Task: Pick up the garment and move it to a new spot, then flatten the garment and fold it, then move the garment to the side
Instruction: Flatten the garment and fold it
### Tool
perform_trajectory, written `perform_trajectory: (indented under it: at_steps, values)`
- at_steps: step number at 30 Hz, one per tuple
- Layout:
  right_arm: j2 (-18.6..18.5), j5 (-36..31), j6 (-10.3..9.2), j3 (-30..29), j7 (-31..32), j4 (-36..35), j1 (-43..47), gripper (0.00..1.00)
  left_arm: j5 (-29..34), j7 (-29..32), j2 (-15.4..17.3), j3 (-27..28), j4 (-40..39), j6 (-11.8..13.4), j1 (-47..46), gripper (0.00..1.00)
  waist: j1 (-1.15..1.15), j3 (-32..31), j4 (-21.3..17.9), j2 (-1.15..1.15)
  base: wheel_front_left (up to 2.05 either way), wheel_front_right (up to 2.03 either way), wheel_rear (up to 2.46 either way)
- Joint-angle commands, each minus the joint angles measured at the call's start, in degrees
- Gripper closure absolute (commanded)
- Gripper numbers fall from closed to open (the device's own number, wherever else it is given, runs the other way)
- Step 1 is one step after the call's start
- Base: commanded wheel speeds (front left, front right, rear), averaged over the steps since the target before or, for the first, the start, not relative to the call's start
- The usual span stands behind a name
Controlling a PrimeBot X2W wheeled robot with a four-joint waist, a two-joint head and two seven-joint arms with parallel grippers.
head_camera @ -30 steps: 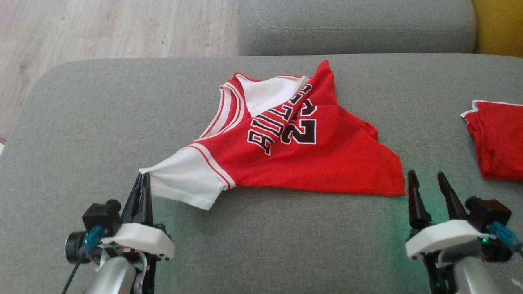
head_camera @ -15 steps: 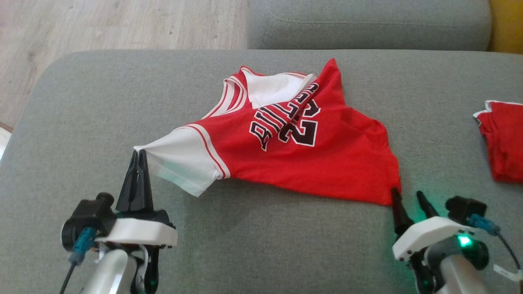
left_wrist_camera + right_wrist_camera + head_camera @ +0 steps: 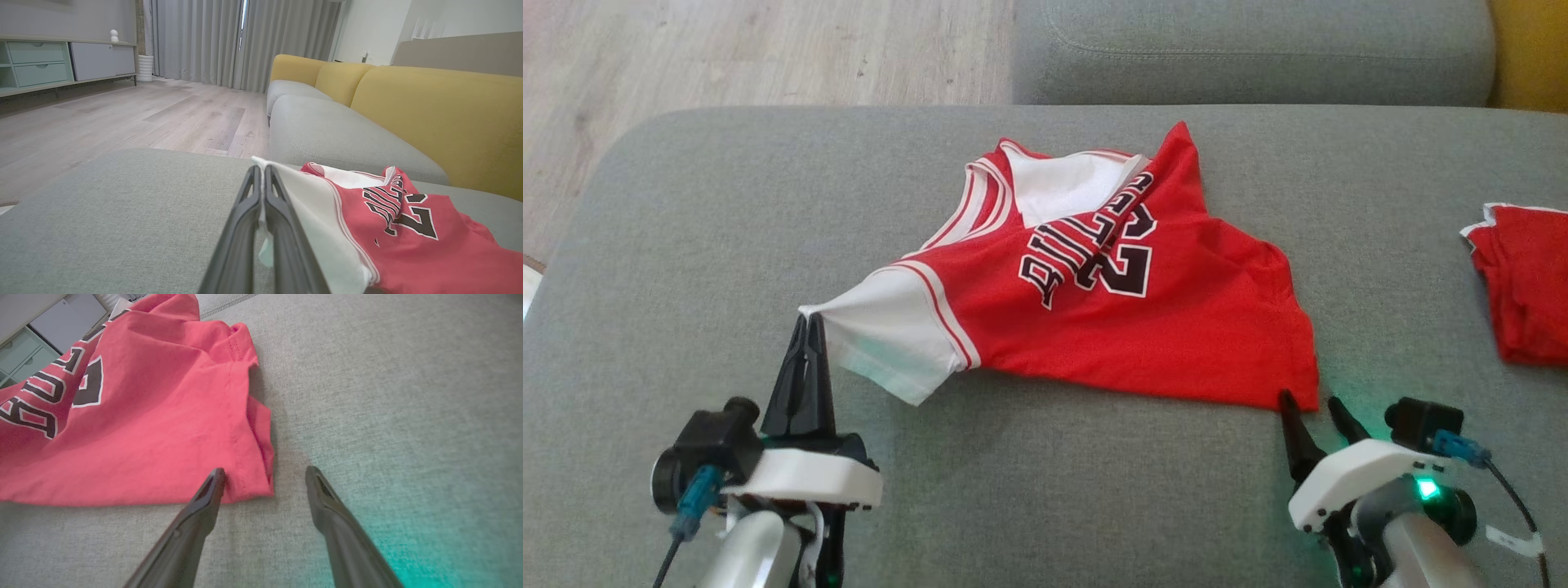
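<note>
The garment's red body spreads wide and slack, so my right gripper needs to grab the garment next by its hem corner [image 3: 1303,398], where the edges narrow.
The garment [image 3: 1143,327], a red jersey with white sleeves and black lettering, lies rumpled on the grey sofa cushion [image 3: 1045,490]. My left gripper [image 3: 807,320] is shut on the tip of its white sleeve [image 3: 310,204], pulled out to the left. My right gripper [image 3: 1308,400] stands open at the jersey's near right hem corner [image 3: 253,486]. In the right wrist view the left finger [image 3: 212,486] touches the hem edge while the right finger [image 3: 318,486] is on bare cushion beside the corner.
A second red cloth [image 3: 1523,278] lies at the cushion's right edge. Another grey cushion [image 3: 1250,49] sits behind, with a yellow backrest [image 3: 441,114] beyond. Wooden floor [image 3: 727,57] lies past the cushion's left and far edges.
My right gripper has dropped and come in left to the jersey's hem corner, still open. The left gripper keeps its hold on the sleeve. The camera has shifted slightly.
</note>
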Motion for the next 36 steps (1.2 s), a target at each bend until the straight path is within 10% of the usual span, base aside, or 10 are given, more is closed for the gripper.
perform_trajectory:
  at_steps: [1,10,12,22,36]
  values:
    - [-0.08,-0.23,-0.05,2.5,0.43,-0.03,-1.77,0.0,-0.04,0.03,1.51,1.86,-1.84,0.64,-1.92,1.0,0.0,0.28,-0.08,0.0,0.0,0.0,0.0]
    - [-0.08,-1.05,-0.05,5.35,0.55,1.21,-3.72,0.02,-0.24,0.38,1.84,1.66,-1.68,0.65,-2.73,1.0,0.0,1.07,0.12,0.0,0.0,0.0,0.0]
    - [-0.08,-0.83,-0.05,6.19,0.79,1.57,-3.95,1.0,-0.3,0.4,1.91,1.62,-1.49,0.62,-2.96,1.0,0.0,1.04,0.21,0.0,0.0,0.0,0.0]
    - [-0.08,-0.41,-0.05,6.61,-3.17,-3.59,-4.92,1.0,-2.2,0.44,2.27,3.11,-2.72,0.86,-2.97,1.0,0.0,-1.08,-1.11,0.0,0.0,0.0,0.0]
    - [-7.01,0.97,-0.05,6.55,-2.09,-34.41,-11.59,1.0,-7.75,5.5,3.76,8.89,-16.39,1.34,-14.79,1.0,0.0,-5.85,-4.31,0.0,0.0,0.0,0.0]
